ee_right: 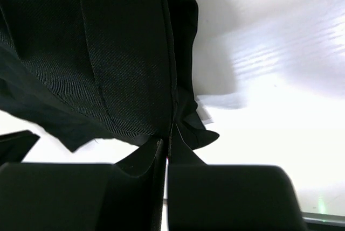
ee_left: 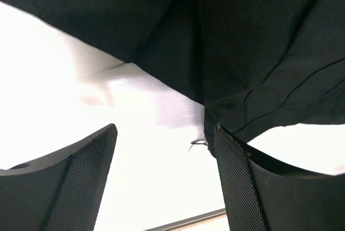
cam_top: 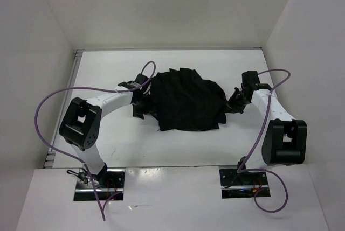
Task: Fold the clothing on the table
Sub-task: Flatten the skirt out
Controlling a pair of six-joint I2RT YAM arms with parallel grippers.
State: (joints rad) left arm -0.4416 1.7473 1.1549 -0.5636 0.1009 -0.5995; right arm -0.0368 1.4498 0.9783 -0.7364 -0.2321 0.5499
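Next, to spread the black clothing [cam_top: 186, 102] for folding, my left gripper grabs its waistband corner [cam_top: 160, 128], opposite my right gripper's hold on the seam.
The black clothing [cam_top: 186, 102] lies bunched in the middle of the white table [cam_top: 108, 75], with pleat ridges showing. My left gripper [cam_top: 142, 100] is at the garment's left edge. In the left wrist view it [ee_left: 164, 131] stands open with bare table between the fingers, and the clothing [ee_left: 259, 42] lies just beyond, its hem by the right fingertip [ee_left: 232, 150]. My right gripper [cam_top: 233, 104] is at the garment's right edge. The right wrist view shows it [ee_right: 168, 146] shut on a seam of the clothing [ee_right: 108, 64].
White walls [cam_top: 43, 37] enclose the table on the left, back and right. A metal edge rail [cam_top: 76, 80] runs along the left side. Purple cables [cam_top: 48, 102] loop above both arms. Bare tabletop lies in front of and behind the garment.
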